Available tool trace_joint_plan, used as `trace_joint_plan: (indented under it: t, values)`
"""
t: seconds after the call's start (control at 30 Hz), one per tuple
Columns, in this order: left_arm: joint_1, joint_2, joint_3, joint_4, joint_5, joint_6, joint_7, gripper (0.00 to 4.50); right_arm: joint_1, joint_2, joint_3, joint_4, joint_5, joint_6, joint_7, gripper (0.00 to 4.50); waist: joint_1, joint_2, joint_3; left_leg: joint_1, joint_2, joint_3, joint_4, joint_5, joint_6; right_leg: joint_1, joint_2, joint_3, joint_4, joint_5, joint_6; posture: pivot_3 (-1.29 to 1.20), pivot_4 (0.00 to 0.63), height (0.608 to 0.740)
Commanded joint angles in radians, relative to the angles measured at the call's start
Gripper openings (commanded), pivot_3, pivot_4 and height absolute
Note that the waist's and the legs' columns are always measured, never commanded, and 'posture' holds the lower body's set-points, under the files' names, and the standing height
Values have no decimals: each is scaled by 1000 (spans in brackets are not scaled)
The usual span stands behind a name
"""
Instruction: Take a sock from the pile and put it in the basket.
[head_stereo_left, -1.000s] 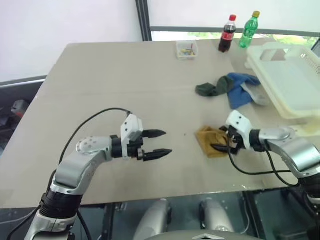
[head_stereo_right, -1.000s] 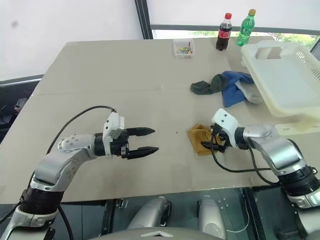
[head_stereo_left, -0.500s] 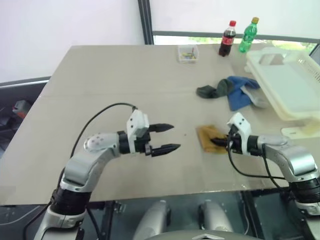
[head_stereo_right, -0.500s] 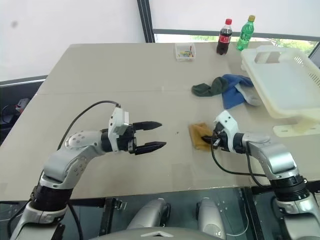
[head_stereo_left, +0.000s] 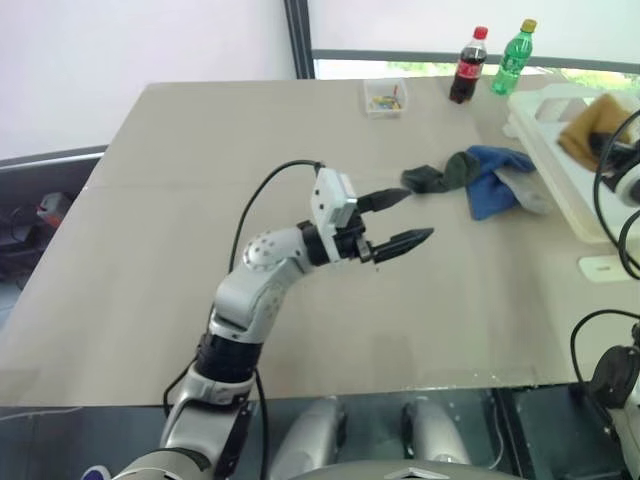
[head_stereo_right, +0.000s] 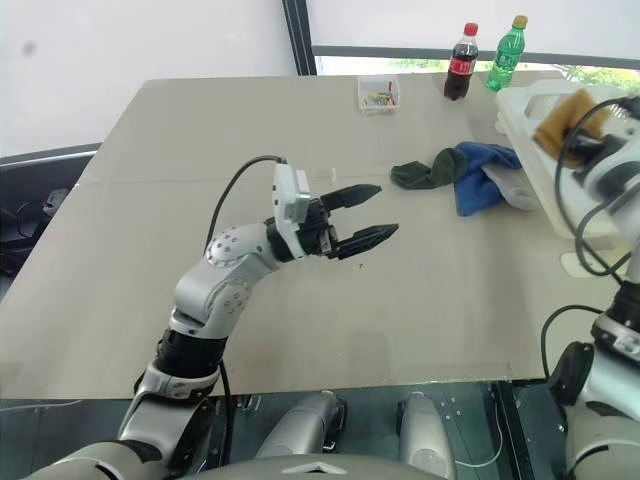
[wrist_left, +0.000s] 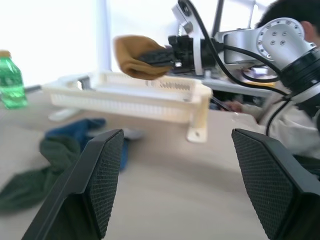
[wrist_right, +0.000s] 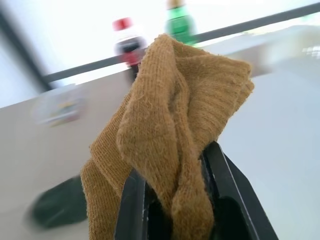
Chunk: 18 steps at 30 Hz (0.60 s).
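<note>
My right gripper should lower the sock before it lets go, because the mustard-yellow sock (head_stereo_left: 590, 118) is still hanging above the cream basket's rim.
My right gripper (wrist_right: 172, 167) is shut on a mustard-yellow sock (head_stereo_left: 590, 118), which hangs in the air over the near left part of the cream basket (head_stereo_left: 545, 150) at the table's right edge. In the left wrist view the same sock (wrist_left: 140, 57) hangs above the basket's rim (wrist_left: 130, 92). The rest of the pile (head_stereo_left: 480, 180) lies left of the basket: a dark green, a blue and a white-grey sock. My left gripper (head_stereo_left: 418, 214) hovers open and empty over the table's middle, pointing right toward the pile.
At the far edge stand a small clear box (head_stereo_left: 384, 97), a cola bottle (head_stereo_left: 467, 65) and a green bottle (head_stereo_left: 514, 58). A small white piece (head_stereo_left: 605, 267) lies on the table near the basket. Part of a person in pale clothing (wrist_left: 300, 135) shows beyond the basket.
My right gripper shut on the mustard sock and carried it up and to the right, from the table to above the basket. My left arm swung up and right toward the middle.
</note>
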Motion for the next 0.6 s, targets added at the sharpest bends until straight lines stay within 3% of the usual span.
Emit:
trace_joint_plan:
  t: [0.03, 0.23, 0.27, 0.33, 0.37, 0.47, 0.5, 0.6]
  values:
    - [-21, -38, -2, 22, 60, -83, 66, 3699, -102, -41, -1, 270, -71, -150, -45, 30, -10, 0, 0, 1, 0, 1, 0, 0, 0, 0, 0, 1, 0, 0, 0, 0, 150, 740]
    - [8, -77, -5, 18, 86, -100, 123, 3699, -273, -68, 86, 747, -160, -393, 63, 30, -30, 0, 0, 2, 1, 7, 0, -1, 2, -2, 1, 8, 2, 0, 0, 0, 150, 740]
    - [13, -82, -4, 12, 87, -105, 130, 3699, -288, -69, 90, 798, -165, -412, 71, 830, -30, 0, 0, 2, 1, 9, 0, -1, 2, -2, 1, 9, 2, 0, 0, 0, 150, 740]
    - [24, -88, 1, -3, 77, -104, 136, 3699, -317, -76, 95, 897, -170, -451, 89, 1263, -27, 0, 0, 2, 1, 10, 0, -1, 3, -3, 1, 10, 2, 0, 0, 0, 150, 740]
    - [28, -88, 2, -9, 72, -103, 136, 3699, -326, -81, 98, 930, -175, -470, 87, 1785, -27, 0, 0, 2, 1, 10, 0, -2, 3, -3, 1, 11, 2, 0, 0, 0, 150, 740]
    - [42, -76, 3, -18, 59, -98, 119, 3699, -341, -92, 109, 976, -182, -503, 109, 2763, -23, 0, 0, 1, 1, 10, 0, -2, 3, -3, 1, 11, 1, 0, 0, 0, 150, 740]
    - [45, -71, 4, -19, 56, -96, 114, 3699, -344, -95, 114, 984, -186, -507, 112, 3395, -21, 0, 0, 1, 1, 10, 0, -2, 3, -3, 1, 11, 1, 0, 0, 0, 150, 740]
    - [50, -58, 10, -17, 47, -92, 105, 3699, -334, -109, 140, 982, -209, -507, 104, 4438, -22, 0, 0, 1, 1, 10, 1, -2, 4, -2, 1, 11, 1, 0, 0, 0, 150, 740]
